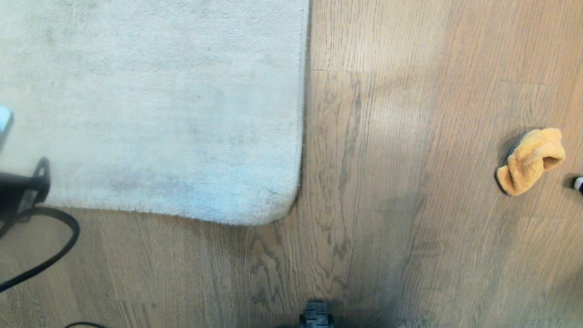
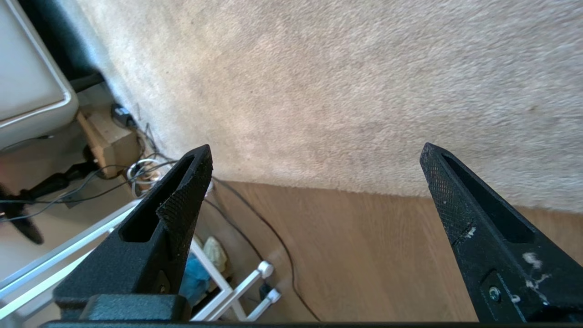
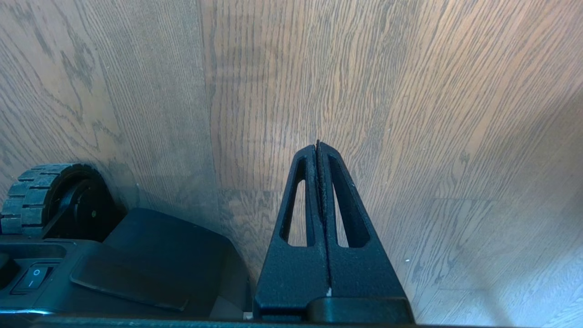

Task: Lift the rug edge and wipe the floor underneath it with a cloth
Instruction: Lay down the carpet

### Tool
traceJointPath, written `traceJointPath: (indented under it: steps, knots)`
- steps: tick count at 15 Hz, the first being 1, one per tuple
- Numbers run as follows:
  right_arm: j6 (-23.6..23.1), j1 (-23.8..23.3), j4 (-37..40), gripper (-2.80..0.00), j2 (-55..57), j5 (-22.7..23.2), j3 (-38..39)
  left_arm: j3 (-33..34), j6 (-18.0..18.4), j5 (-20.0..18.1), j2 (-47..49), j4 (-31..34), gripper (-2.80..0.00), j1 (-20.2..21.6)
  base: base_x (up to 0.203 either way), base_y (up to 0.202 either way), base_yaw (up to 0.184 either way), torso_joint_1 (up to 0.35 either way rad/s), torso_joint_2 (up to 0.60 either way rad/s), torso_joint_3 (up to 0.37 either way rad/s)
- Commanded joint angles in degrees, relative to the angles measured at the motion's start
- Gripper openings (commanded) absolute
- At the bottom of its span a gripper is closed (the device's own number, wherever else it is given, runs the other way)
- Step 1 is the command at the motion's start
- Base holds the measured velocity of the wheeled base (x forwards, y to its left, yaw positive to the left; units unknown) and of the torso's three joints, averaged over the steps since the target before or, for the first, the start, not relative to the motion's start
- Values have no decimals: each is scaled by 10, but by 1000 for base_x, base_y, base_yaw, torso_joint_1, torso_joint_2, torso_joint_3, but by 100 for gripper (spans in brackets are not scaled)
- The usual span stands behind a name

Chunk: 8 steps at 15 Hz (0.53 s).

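Observation:
I will next bring my left gripper, closed and empty, to the rug's edge [image 1: 248,221] beside the rounded corner, as the rug still needs to be laid flat there.
The pale grey rug [image 1: 155,105] lies flat on the brown wood-grain floor [image 1: 378,205], its rounded corner near the middle of the head view. Far to the right the orange-tan cloth [image 1: 530,161] lies bunched on the floor, with no gripper near it. My left arm [image 1: 23,191] shows at the left edge, over the rug's near edge. In the left wrist view my left gripper [image 2: 316,146] is open and empty above the rug [image 2: 341,82] where its edge meets the floor [image 2: 364,255]. My right gripper [image 3: 317,145] is shut on nothing, over bare floor [image 3: 432,114] beside the base.
A black cable [image 1: 50,255] loops across the floor at the left. Beyond the rug's side are a white metal frame [image 2: 227,291], thin cables [image 2: 255,223], a wooden block [image 2: 109,141] and a pale cabinet [image 2: 27,82]. The base's wheel [image 3: 41,196] sits next to my right gripper.

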Motion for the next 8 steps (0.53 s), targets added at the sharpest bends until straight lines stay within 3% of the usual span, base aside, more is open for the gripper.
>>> traceJointPath:
  steps: [1, 8]
  knots:
    - [0, 0, 0, -280, 1, 0, 0, 3, 0, 2, -9, -2, 0, -12, 0, 0, 0, 0, 0, 0]
    - [0, 0, 0, -280, 1, 0, 0, 23, 1, 3, -10, 3, 0, -58, 0, 0, 0, 0, 0, 0]
